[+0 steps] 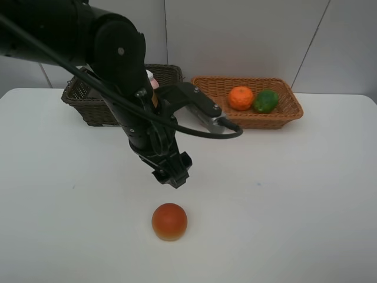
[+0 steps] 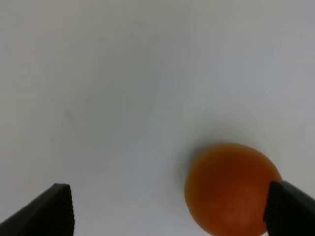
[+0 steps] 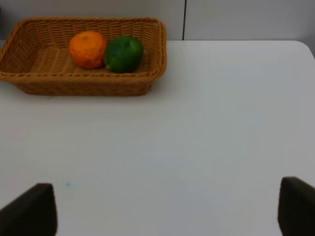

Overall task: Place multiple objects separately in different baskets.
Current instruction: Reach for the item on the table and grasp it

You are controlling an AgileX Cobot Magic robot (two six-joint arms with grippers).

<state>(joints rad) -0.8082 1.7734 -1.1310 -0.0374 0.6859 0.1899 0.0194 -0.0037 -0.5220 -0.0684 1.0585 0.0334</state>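
Note:
The left gripper next needs to grip the rounded sides of the red-orange round fruit (image 1: 169, 221) to place it in the light tan basket.
The red-orange round fruit (image 1: 169, 221) lies on the white table near the front. My left gripper (image 1: 172, 175) hangs open just above and behind it. In the left wrist view the left gripper (image 2: 172, 211) is open, with the fruit (image 2: 231, 189) close to one fingertip (image 2: 290, 209). The orange (image 1: 241, 98) and the green oval fruit (image 1: 265, 101) lie in the light tan basket (image 1: 283, 117). The dark brown basket (image 1: 82, 101) stands at the back left, partly behind the arm, with a bit of the pink bottle (image 1: 152, 80) showing. The cup and the pump bottle are hidden. My right gripper (image 3: 163, 211) is open and empty.
The left arm and its cable (image 1: 194, 132) reach over the table's middle in front of both baskets. The right wrist view shows the tan basket (image 3: 29, 81) with the orange (image 3: 87, 48) and the green fruit (image 3: 123, 53) beyond bare table.

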